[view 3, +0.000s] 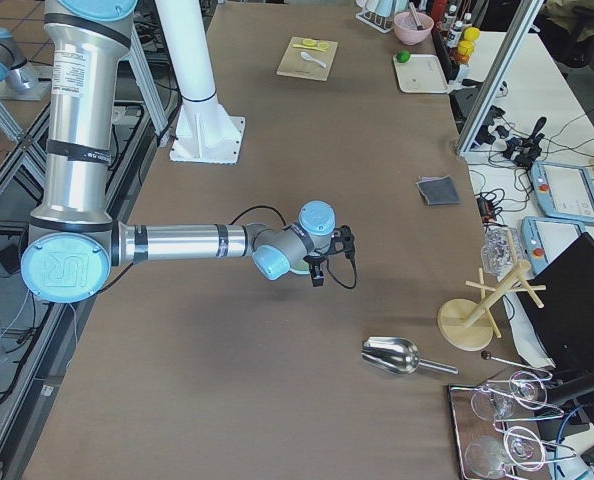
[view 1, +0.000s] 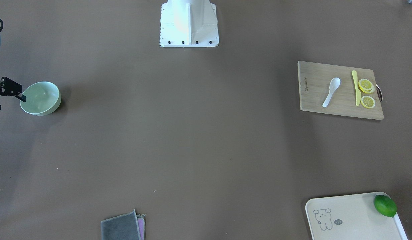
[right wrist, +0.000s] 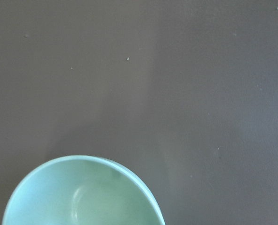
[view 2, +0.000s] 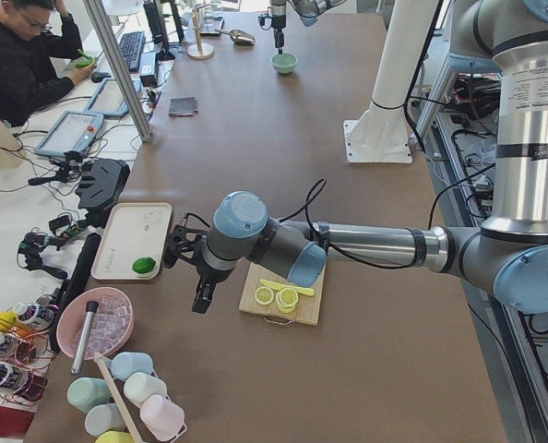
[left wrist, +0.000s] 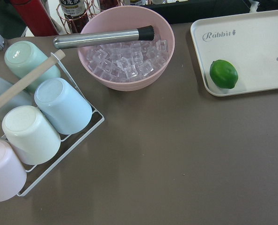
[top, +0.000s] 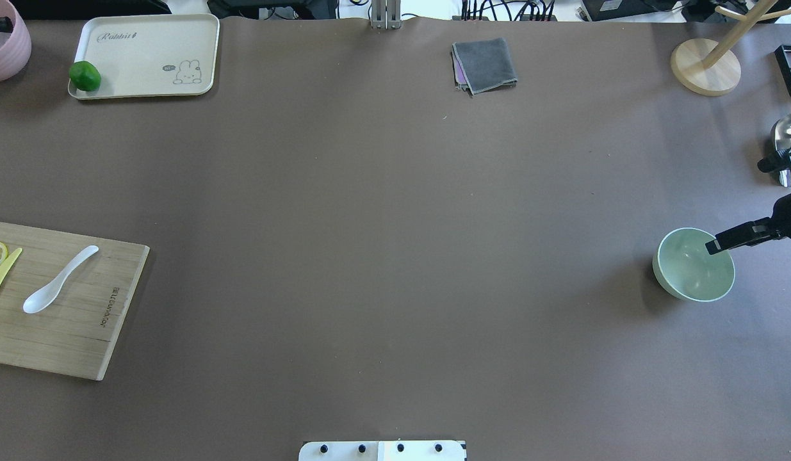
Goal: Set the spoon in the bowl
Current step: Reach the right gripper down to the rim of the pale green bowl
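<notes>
Next, my right gripper grabs the bowl by its thin rim (view 1: 24, 97), since the bowl (view 1: 40, 98) is too wide across for the fingertips.
The white spoon (view 1: 331, 91) lies on a wooden cutting board (view 1: 312, 100), scoop toward the robot; it also shows in the overhead view (top: 59, 280). The mint-green bowl (view 1: 40, 98) stands empty at the table's other end (top: 694, 264), and its rim fills the bottom of the right wrist view (right wrist: 83, 192). My right gripper (view 1: 10, 102) is open at the bowl's outer side, one finger (top: 731, 239) over the rim. My left gripper (view 2: 193, 277) hovers beyond the board's end, near the tray. It shows only in the left side view, so I cannot tell if it is open or shut.
On the board lie a yellow knife (view 1: 356, 88) and lemon slices (view 1: 366, 86). A cream tray (top: 145, 57) holds a lime (top: 84, 75). A grey cloth (top: 485, 65), a pink bowl of ice (left wrist: 127, 47), a cup rack (left wrist: 40, 122) and a wooden stand (top: 706, 67) are nearby.
</notes>
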`<state>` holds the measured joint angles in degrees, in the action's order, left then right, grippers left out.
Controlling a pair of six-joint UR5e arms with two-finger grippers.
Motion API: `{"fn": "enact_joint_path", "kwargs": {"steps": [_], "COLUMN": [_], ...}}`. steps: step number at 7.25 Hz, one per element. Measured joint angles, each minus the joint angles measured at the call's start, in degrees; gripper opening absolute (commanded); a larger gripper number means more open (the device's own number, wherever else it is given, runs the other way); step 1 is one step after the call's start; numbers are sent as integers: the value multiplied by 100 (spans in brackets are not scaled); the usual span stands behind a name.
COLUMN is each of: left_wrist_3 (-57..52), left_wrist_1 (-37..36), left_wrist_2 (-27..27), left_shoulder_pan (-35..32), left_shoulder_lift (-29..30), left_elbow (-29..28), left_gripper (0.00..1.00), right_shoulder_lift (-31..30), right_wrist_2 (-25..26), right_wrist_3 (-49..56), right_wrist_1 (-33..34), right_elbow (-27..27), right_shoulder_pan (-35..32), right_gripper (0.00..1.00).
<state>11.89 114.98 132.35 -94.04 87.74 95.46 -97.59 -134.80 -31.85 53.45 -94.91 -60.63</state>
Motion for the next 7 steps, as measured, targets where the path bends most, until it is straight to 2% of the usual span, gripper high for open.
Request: {"fn": "enact_joint_path", "kwargs": {"steps": [2,3,4,5,7], "left_wrist_3": [5,6,6,6,8], "left_wrist_1": [0,4,4,1,-1], "left_wrist_2": [1,1,1,1,1], "left_shoulder_pan": [0,0,0,0,0], "left_shoulder_lift": [15,20,25,29,32], "left_elbow": [0,1,1,0,0], "left_gripper": [98,98,98,98,98], "right_shoulder_lift": [21,24,21,18,25], "right_wrist_2": [15,37,77,100,100], "right_wrist_3": [-59,-62,-64,-63,-52], "right_wrist_1": [-5,-6,-4,-4,-9], "right_elbow": [73,82,95,128,174], "right_shoulder_pan": [129,200,256,287,301], "right_gripper": [100,58,7,0,0]}}
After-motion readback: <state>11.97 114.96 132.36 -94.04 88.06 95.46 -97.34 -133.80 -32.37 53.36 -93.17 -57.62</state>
